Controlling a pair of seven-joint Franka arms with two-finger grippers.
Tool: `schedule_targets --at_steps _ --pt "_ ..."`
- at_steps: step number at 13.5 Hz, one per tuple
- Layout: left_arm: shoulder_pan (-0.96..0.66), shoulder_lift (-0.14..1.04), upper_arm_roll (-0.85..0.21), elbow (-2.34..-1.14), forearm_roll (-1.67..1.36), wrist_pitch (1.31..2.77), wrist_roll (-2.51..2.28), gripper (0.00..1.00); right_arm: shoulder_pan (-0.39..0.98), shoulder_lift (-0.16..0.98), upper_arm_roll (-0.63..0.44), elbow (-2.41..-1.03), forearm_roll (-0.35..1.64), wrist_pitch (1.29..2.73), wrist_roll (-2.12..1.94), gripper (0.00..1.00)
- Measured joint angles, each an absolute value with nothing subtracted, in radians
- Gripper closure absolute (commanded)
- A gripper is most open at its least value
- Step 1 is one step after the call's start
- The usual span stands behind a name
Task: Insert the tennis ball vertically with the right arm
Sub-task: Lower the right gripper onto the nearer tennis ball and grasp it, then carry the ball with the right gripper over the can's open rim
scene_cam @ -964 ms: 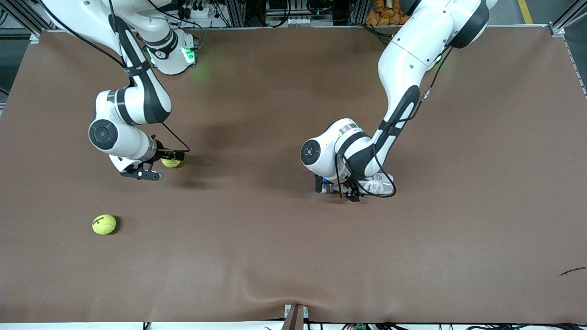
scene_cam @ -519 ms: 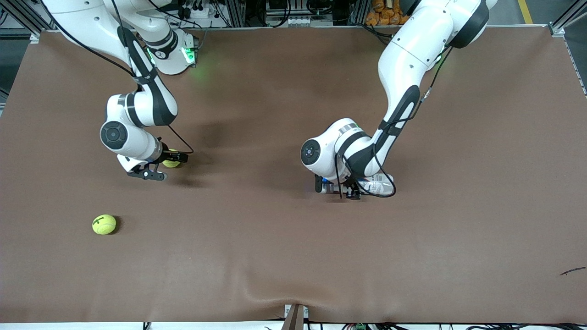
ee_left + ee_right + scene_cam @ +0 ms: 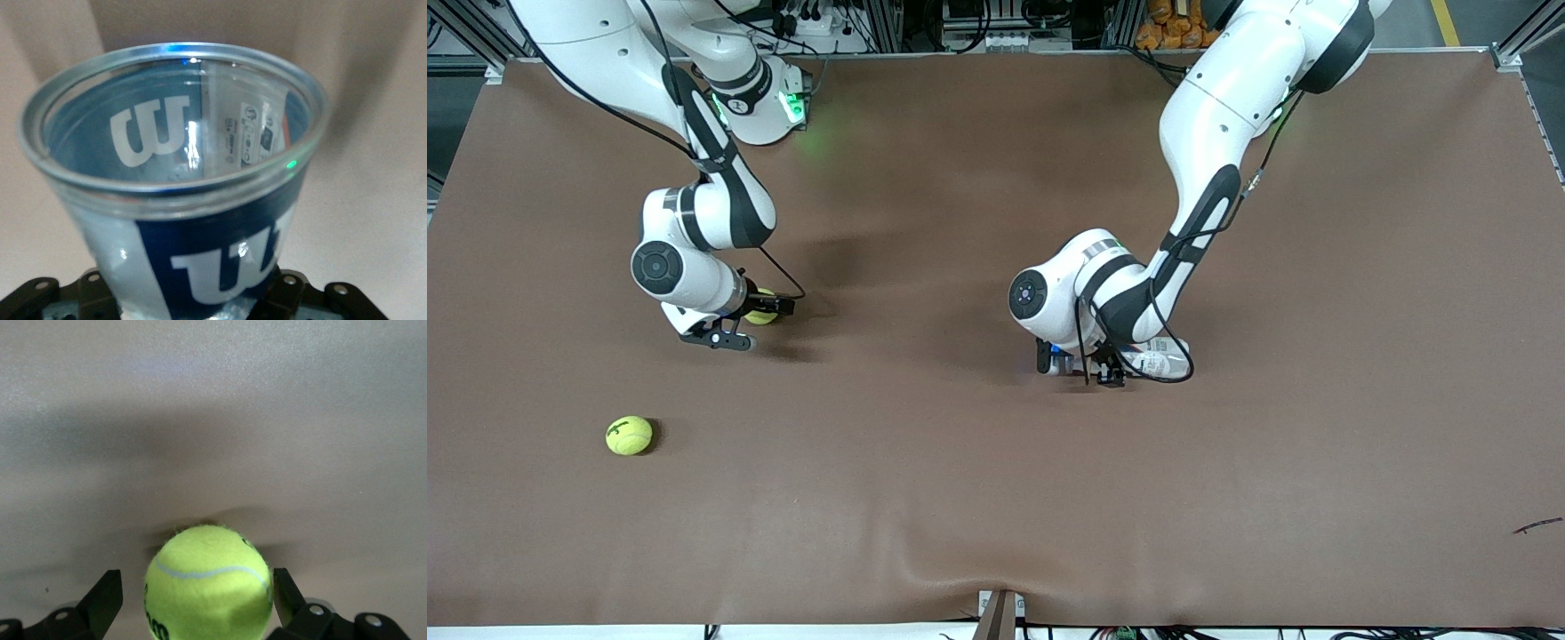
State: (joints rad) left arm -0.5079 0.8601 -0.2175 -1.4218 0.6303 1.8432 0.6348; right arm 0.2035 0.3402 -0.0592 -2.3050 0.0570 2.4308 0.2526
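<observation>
I should next grab the tennis ball's fuzzy round sides with my right gripper to insert it into the can.
A yellow-green tennis ball rests on the brown table. My right gripper is low at the table and open, one finger on each side of the ball. A gap shows beside one finger. A clear tennis ball can with a blue label lies on its side near the table's middle. My left gripper is shut on its body, and the can's open mouth fills the left wrist view.
A second tennis ball lies alone toward the right arm's end of the table, nearer the front camera than the first. The brown table cover has a wrinkle at its front edge.
My right arm moved down, bringing its open fingers around the ball. The left gripper closed on the can. Neither ball moved.
</observation>
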Motion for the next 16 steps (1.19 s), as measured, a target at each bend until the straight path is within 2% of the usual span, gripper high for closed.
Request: schedule_targets --at_steps 2,3,4,7,11,14,16 --pt "-0.513 0.855 -0.224 -1.402 0.63 1.847 0.634 0.28 0.204 0.344 -0.06 -2.305 0.057 2.431 0.253 0.36" --pt "-0.516 0.847 -0.23 -1.386 0.63 1.849 0.63 0.28 0.204 0.345 -0.061 -2.305 0.057 2.431 0.253 0.5" --pt "-0.518 0.835 -0.239 -1.366 0.63 1.85 0.628 0.28 0.203 0.345 -0.061 -2.305 0.057 2.431 0.253 0.58" --pt "-0.523 0.806 -0.298 -1.31 0.63 1.873 0.578 0.28 0.2 0.344 -0.065 -2.303 0.057 2.432 0.254 0.61" --pt "-0.522 0.795 -0.335 -1.297 0.63 2.07 0.385 0.28 0.174 0.3 -0.074 -2.29 0.057 2.394 0.253 0.6" --pt "-0.52 0.794 -0.341 -1.296 0.63 2.245 0.202 0.28 0.168 0.223 -0.075 -2.238 0.057 2.248 0.253 0.59" --pt "-0.52 0.793 -0.347 -1.295 0.63 2.362 0.055 0.28 0.155 0.195 -0.075 -2.146 0.057 2.087 0.253 0.55"
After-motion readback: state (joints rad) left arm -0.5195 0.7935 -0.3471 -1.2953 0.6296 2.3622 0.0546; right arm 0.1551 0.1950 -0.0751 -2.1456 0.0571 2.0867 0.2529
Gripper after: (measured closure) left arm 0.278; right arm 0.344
